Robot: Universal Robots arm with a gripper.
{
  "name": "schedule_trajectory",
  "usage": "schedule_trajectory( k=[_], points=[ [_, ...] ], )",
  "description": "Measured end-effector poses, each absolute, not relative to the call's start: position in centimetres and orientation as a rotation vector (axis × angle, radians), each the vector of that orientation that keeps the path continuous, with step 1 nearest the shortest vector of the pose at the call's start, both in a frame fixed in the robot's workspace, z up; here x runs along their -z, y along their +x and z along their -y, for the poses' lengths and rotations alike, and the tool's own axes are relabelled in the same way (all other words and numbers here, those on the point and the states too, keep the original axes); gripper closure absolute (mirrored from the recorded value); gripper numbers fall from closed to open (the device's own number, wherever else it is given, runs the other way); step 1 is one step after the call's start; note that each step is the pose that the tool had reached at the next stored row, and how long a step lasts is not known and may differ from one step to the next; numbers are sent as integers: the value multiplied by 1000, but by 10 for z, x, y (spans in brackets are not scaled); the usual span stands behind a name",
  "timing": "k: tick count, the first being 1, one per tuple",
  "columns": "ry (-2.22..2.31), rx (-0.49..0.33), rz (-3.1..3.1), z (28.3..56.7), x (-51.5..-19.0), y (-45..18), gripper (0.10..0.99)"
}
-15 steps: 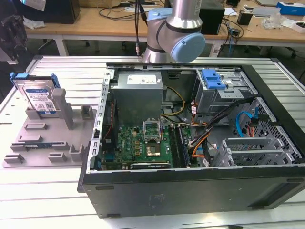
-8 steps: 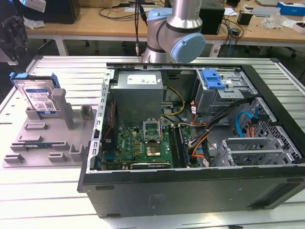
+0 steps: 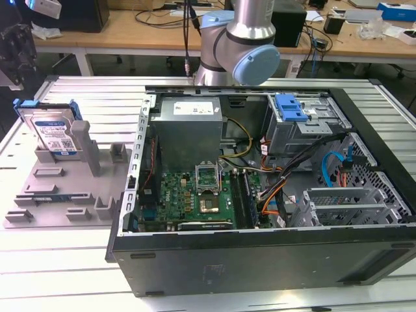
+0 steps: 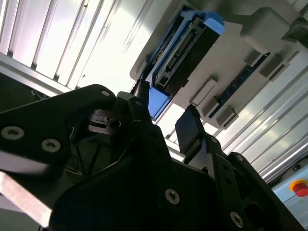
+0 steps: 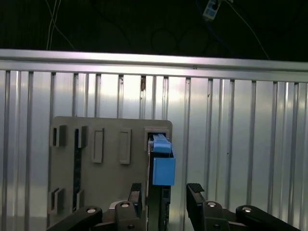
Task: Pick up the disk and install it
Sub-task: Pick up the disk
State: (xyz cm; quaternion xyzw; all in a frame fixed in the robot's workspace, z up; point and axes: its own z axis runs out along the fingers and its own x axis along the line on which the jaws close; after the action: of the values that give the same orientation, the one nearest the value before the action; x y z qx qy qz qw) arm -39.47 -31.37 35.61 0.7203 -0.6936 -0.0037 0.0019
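Observation:
The blue bracket is below my gripper's fingertips, so my gripper would miss it if it closed now. My gripper should go down first, then close on the bracket.
The disk, silver with a white-and-blue label and a blue bracket, stands on edge at the back of the grey fixture tray on the exterior view's left. In the first wrist view I look down on the disk's top edge, held in the tray. My gripper hangs above it, open, with one black finger on each side of the blue bracket and not touching it. In the second wrist view the disk lies beyond the open gripper, with a blue bracket corner seen in the gap.
An open computer case lies on the ribbed metal table right of the tray. It holds a motherboard, cables and a drive cage with a blue latch. The arm's base stands behind the case. Upright grey posts rise from the tray.

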Motion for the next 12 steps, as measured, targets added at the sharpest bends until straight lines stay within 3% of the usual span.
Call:
schedule_trajectory(
  k=[12],
  points=[
    [2246, 15, 2188, 314, -343, -400, 588]
  ],
)
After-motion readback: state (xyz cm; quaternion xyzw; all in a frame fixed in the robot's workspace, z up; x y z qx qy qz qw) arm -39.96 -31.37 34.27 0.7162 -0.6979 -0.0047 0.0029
